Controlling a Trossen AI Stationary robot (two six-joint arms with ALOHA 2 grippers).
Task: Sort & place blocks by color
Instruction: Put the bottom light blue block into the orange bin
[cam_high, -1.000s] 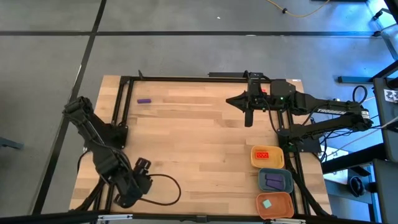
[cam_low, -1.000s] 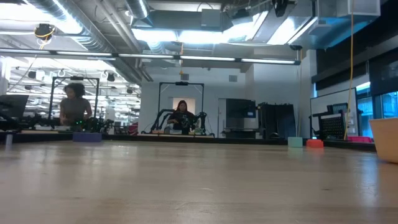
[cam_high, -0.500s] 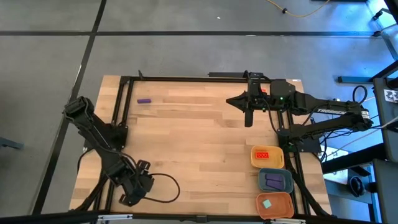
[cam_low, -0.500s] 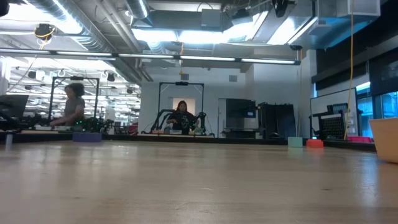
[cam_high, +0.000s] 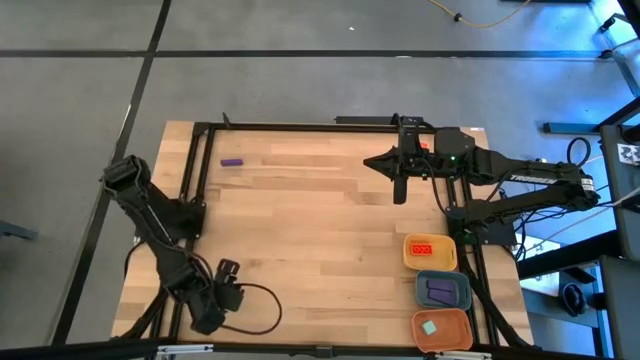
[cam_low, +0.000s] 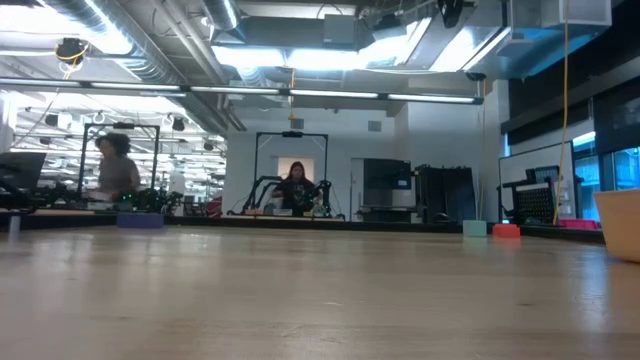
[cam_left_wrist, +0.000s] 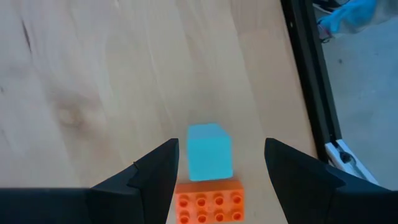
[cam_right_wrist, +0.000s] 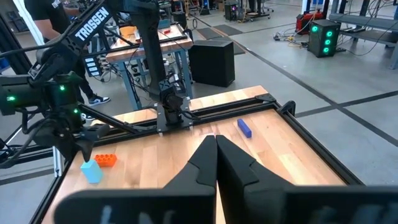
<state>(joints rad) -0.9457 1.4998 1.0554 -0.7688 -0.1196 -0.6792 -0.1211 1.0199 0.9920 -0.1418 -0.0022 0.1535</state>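
Note:
My left gripper's fingers are above the top of the teal block, so it isn't time to close yet. My left gripper needs to go down first and then close on the teal block.
In the left wrist view a teal block stands on end and an orange block lies flat on the wood, its long side next to the teal one. My left gripper hovers above them, open, pointing steeply down, one finger on each side and touching neither. In the high view my left gripper hides both, at the table's near left corner. A purple block lies at the far left. My right gripper hangs shut and holds nothing above the far right of the table; the right wrist view shows its closed fingers.
Three trays stand in a row at the near right: yellow with a red block, blue-grey with purple blocks, orange with a teal block. A black frame rail runs close beside the two blocks. A cable loop lies near my left arm.
My left gripper has come down toward the teal and orange blocks at the near left corner, staying open. My right arm has kept still, and no block has moved.

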